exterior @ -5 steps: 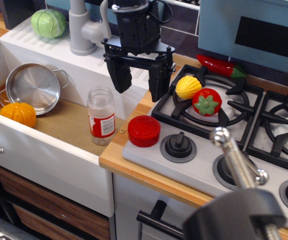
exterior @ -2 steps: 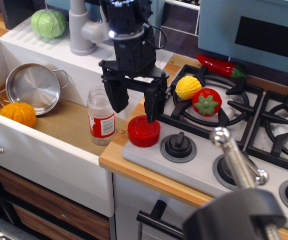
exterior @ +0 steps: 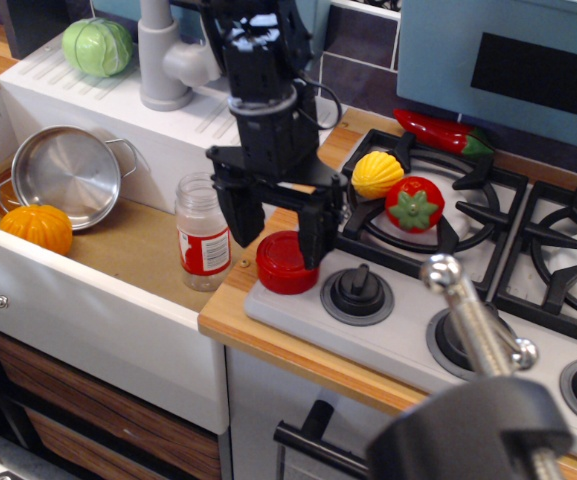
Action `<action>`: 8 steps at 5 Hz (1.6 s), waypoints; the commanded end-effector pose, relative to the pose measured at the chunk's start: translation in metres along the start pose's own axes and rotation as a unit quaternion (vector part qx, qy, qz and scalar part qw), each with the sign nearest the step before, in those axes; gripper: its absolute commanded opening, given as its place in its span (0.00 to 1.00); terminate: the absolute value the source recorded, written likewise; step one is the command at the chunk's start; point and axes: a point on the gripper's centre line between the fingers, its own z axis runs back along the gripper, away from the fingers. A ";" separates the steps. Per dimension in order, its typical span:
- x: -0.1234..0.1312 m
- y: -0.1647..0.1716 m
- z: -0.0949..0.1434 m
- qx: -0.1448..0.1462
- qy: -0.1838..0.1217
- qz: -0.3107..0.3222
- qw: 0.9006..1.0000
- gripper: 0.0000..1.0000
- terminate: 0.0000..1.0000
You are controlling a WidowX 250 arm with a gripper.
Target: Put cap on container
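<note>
My gripper is to grab the red cap by its round side [exterior: 286, 280], so that the cap can close the opening of the clear container.
The red cap [exterior: 284, 264] lies flat on the front left corner of the stove, at the counter's edge. My gripper [exterior: 281, 232] is open and points down, lowered around the cap, with one finger at its left side and one finger [exterior: 315, 235] at its right side. I cannot tell if the fingers touch it. The clear container [exterior: 203, 234] with a red and white label stands upright and open in the sink, just left of the cap.
A steel pot [exterior: 66, 174] and an orange toy pumpkin [exterior: 36, 227] sit in the sink's left part. A yellow toy [exterior: 377, 173] and a red toy tomato [exterior: 414, 204] rest on the burner. A stove knob [exterior: 357, 290] is right of the cap. A faucet [exterior: 164, 55] stands behind.
My gripper has come down and a little forward, from above the sink's back edge to straddling the cap. The cap and the container have not moved.
</note>
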 end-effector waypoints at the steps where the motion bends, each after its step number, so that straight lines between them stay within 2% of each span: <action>1: 0.006 -0.005 -0.003 0.015 -0.014 0.002 1.000 1.00 0.00; 2: 0.009 -0.004 -0.002 0.025 -0.009 0.014 1.000 0.00 0.00; 3: 0.016 0.004 0.013 0.023 -0.008 0.010 1.000 0.00 0.00; 4: 0.031 0.023 0.043 0.013 -0.005 -0.016 1.000 0.00 0.00; 5: 0.035 0.042 0.050 0.028 0.016 -0.035 0.999 0.00 0.00; 6: 0.040 0.071 0.052 0.015 0.014 -0.060 0.998 0.00 0.00; 7: 0.038 0.088 0.047 0.024 0.015 -0.074 0.997 0.00 0.00; 8: 0.049 0.102 0.043 0.035 0.019 -0.088 0.995 0.00 0.00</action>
